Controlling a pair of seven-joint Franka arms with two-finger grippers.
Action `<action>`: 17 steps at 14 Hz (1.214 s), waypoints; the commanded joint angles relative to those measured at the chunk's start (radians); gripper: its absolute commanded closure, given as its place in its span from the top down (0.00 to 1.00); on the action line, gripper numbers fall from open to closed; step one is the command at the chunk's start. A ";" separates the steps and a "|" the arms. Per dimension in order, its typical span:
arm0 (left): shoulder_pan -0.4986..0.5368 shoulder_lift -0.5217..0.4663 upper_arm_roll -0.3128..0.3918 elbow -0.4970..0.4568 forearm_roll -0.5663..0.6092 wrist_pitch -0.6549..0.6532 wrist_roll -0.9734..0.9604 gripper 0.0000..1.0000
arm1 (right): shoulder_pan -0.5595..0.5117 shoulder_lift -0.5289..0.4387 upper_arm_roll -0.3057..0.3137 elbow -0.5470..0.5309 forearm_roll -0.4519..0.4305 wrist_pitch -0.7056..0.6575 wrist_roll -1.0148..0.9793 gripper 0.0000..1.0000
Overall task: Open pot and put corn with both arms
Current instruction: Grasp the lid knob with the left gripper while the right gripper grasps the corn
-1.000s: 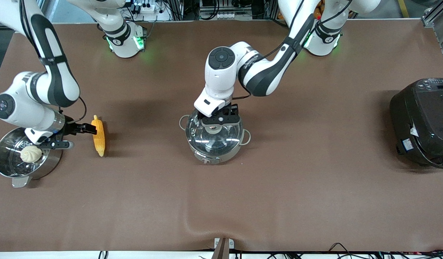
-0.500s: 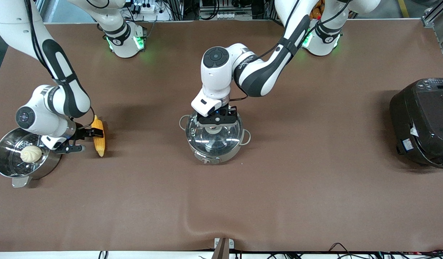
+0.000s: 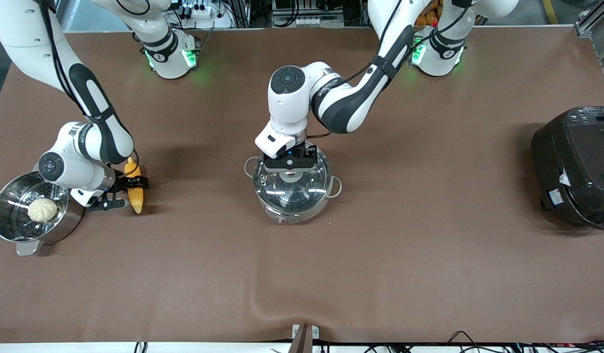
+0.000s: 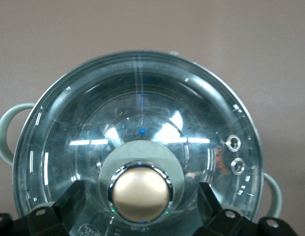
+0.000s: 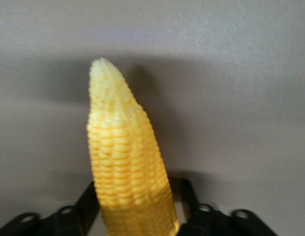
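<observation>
The copper knob (image 4: 140,194) on the glass lid (image 4: 137,108) has the fingers of my left gripper beside it, so that gripper needs to close on the knob.
The steel pot (image 3: 293,210) stands mid-table with its glass lid (image 3: 306,189) on. My left gripper (image 3: 289,168) is low over the lid, open, with one finger on each side of the copper knob (image 4: 140,194) and clear gaps between them. The corn (image 3: 134,192) lies on the table toward the right arm's end. My right gripper (image 3: 129,192) is down at the corn, open, with its fingers (image 5: 88,201) straddling the thick part of the cob (image 5: 128,162). A small gap shows at one finger.
A steel steamer pot (image 3: 5,196) holding a pale bun (image 3: 42,210) stands right beside the right gripper. A black rice cooker (image 3: 576,162) sits at the left arm's end of the table.
The right arm has swung in and come down, so its fingers now straddle the corn. The left gripper has shifted slightly over the lid knob and stays open.
</observation>
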 commanded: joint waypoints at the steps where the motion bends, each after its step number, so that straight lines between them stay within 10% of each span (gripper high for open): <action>1: -0.013 0.027 0.013 0.036 0.027 -0.003 -0.035 1.00 | 0.033 -0.068 -0.004 0.054 0.016 -0.168 -0.016 0.00; 2: -0.015 0.028 0.011 0.036 0.027 -0.003 -0.048 1.00 | 0.033 -0.069 -0.004 0.083 0.016 -0.207 -0.016 0.00; 3: -0.015 0.027 0.008 0.036 0.022 -0.003 -0.099 0.40 | 0.041 -0.077 -0.002 0.114 0.016 -0.233 -0.016 0.00; 4: -0.015 0.027 0.007 0.036 0.020 -0.003 -0.154 0.00 | 0.056 -0.080 -0.002 0.161 0.010 -0.279 -0.019 0.00; 17: 0.092 -0.194 0.010 0.030 -0.007 -0.128 -0.170 0.00 | 0.308 -0.094 0.021 0.430 0.065 -0.489 0.103 0.00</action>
